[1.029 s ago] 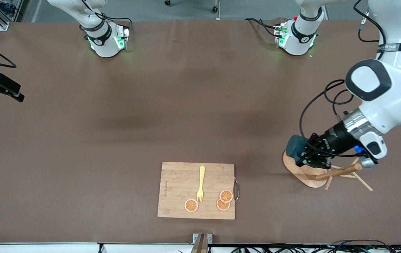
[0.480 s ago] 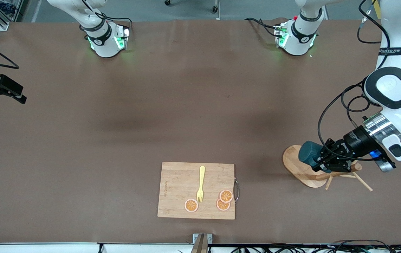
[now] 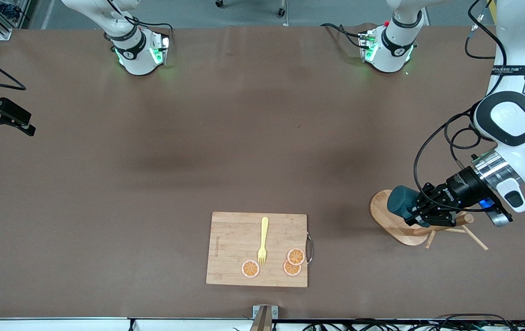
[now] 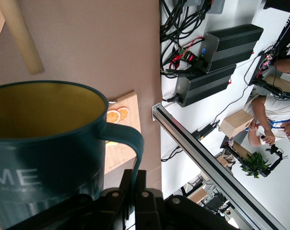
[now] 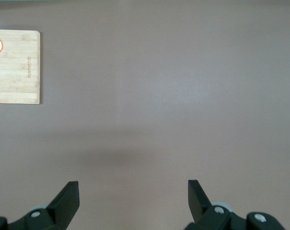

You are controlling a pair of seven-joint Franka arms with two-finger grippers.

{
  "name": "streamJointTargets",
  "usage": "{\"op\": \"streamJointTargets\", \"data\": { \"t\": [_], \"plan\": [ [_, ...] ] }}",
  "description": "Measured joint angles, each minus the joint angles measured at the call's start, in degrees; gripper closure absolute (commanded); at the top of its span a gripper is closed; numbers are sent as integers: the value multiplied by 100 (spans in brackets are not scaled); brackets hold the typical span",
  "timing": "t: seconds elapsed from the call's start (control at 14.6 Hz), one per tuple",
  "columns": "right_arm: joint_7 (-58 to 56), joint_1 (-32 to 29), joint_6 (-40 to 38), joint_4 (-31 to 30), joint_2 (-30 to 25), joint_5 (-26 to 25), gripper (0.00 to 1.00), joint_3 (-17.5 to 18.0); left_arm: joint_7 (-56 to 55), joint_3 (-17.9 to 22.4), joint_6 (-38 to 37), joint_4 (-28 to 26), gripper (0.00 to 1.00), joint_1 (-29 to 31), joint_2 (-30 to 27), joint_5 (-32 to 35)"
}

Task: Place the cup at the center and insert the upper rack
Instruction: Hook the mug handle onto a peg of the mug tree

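My left gripper holds the cup, and the cup's rim [image 4: 56, 82] is still short of the rack's round post [image 4: 23, 37]. It should move the cup toward the post before it lets go of the cup.
The cup [image 3: 399, 201], dark teal with a yellow inside, hangs in the air tipped on its side over the oval base of the upper rack [image 3: 392, 224]. My left gripper [image 3: 418, 209] is shut on the cup's thin handle [image 4: 136, 143]. White letters show on the cup's wall [image 4: 20, 178] near its rim, and my left gripper's [image 4: 138, 178] two fingers pinch the handle. The rack's round post [image 3: 444, 225] and thin pegs point toward the left arm's end of the table. My right gripper [image 3: 3, 117] waits, open and empty, over the right arm's end of the table, with bare table under it [image 5: 133, 186].
A wooden cutting board [image 3: 256, 249] lies near the table's front edge and carries a yellow fork [image 3: 262, 240] and three orange slices [image 3: 292, 262]. The board also shows in the right wrist view [image 5: 15, 67].
My left gripper carried the cup a little toward the left arm's end of the table, over the rack's base, then nearly stopped. The right arm has moved slightly.
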Motion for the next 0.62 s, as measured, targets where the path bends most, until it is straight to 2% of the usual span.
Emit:
{"op": "streamJointTargets", "data": {
  "t": [0.62],
  "plan": [
    [0, 0, -46, -10, 0, 0, 0, -14, 320, 17, 27, 180, 99, 352, 342, -7]
  ]
}}
